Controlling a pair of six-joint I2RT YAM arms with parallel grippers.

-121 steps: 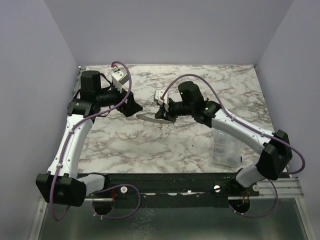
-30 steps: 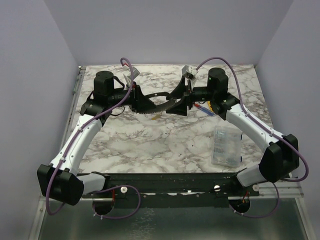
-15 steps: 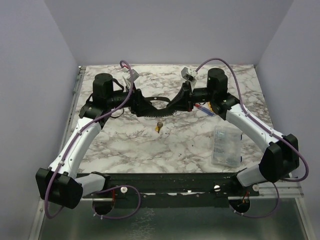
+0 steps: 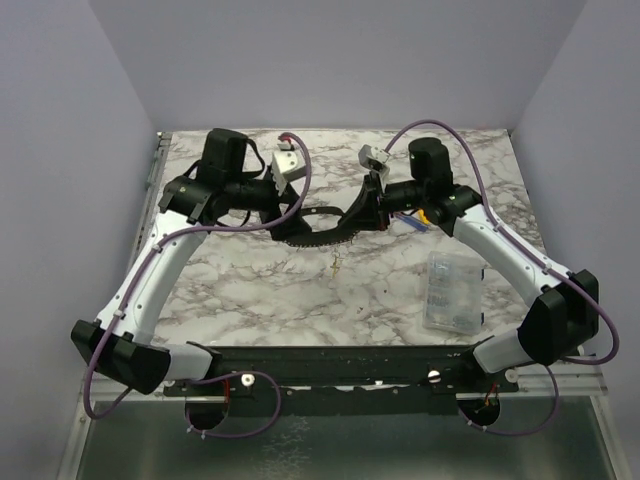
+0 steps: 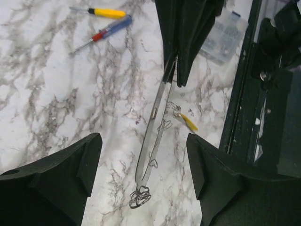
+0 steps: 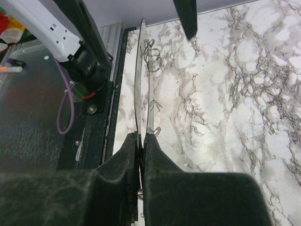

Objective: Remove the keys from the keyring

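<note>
The hoop's far end is only barely passed by my left gripper's fingers. It isn't time to close yet: they need to move about 4 cm down and about 4 cm back toward my base first.
The keyring [image 4: 318, 232] is a thin grey hoop held edge-on above the marble. My right gripper [image 4: 363, 212] is shut on its right end, and the pads [image 6: 134, 146] pinch the hoop [image 6: 142, 84]. My left gripper [image 4: 283, 212] stands open around the hoop's other end [image 5: 153, 141], and its fingers [image 5: 89, 155] do not touch the metal. A small wire coil [image 5: 139, 197] hangs at that end. One tiny yellow key [image 4: 335, 265] hangs from the ring, also visible as a key [image 5: 189, 122] in the left wrist view.
A clear plastic box [image 4: 453, 292] sits at the right front. A yellow-handled screwdriver [image 5: 106, 12] and a red-blue one [image 5: 110, 28] lie behind the right gripper. The black base rail [image 4: 330, 360] runs along the near edge.
My left gripper has not yet begun to close around the keyring. The right gripper has stayed shut on the ring. The yellow key still hangs from the ring.
</note>
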